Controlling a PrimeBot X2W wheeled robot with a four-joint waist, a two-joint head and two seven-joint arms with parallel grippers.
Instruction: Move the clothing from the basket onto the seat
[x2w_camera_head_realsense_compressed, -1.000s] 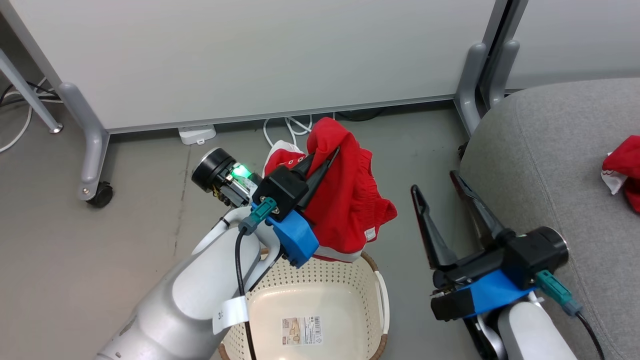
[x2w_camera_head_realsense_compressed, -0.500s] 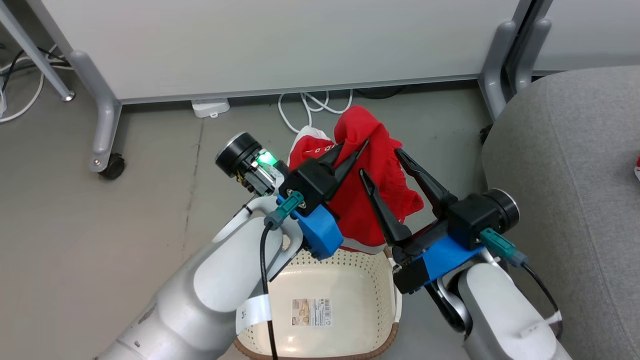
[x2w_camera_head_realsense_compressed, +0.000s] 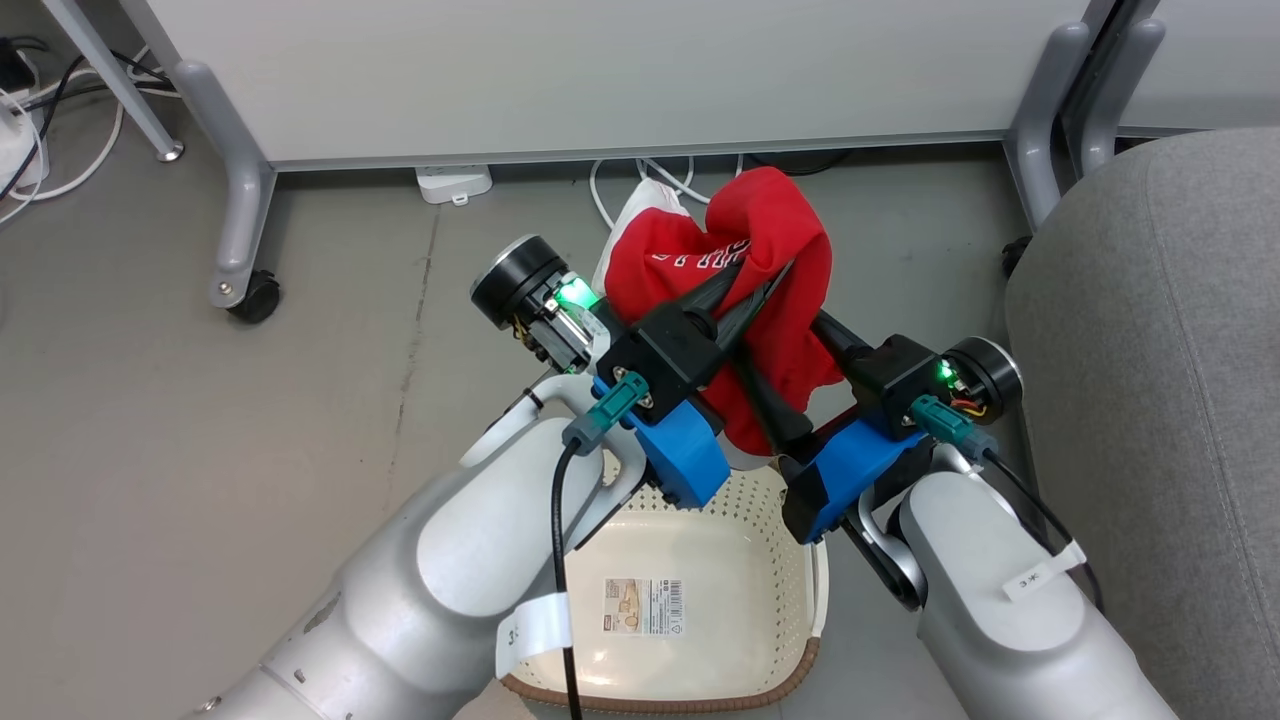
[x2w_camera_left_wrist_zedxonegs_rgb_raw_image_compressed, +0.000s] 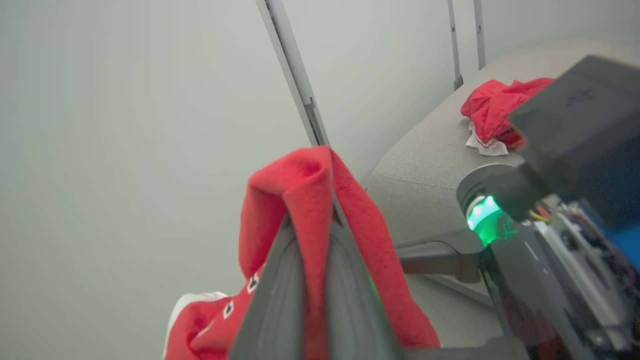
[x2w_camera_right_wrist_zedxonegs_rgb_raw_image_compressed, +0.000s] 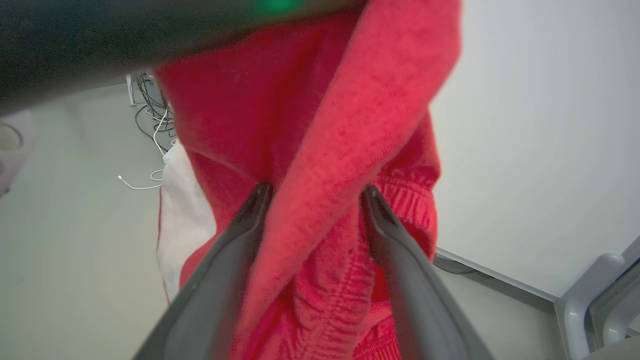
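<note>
The red garment has to go over to the grey seat, so the robot's right gripper needs to grab the garment by its hanging fold next and carry it there.
A red garment with white trim, part of the clothing, hangs above the far rim of the basket, which is cream, perforated and holds only a label sticker. My left gripper is shut on the garment's top fold. From the right, my right gripper stands open, its two fingers either side of a hanging fold, with its fingertips pressed into the cloth. A second red garment lies bunched on the grey seat, which is at the right.
A white partition panel on grey legs with a castor stands behind. White cables and a power strip lie on the grey floor under it. The seat's rounded edge is close to my right arm.
The camera has shifted. My right gripper swung left from beside the seat to the hanging garment and now straddles a fold. The left gripper keeps its hold, slightly higher.
</note>
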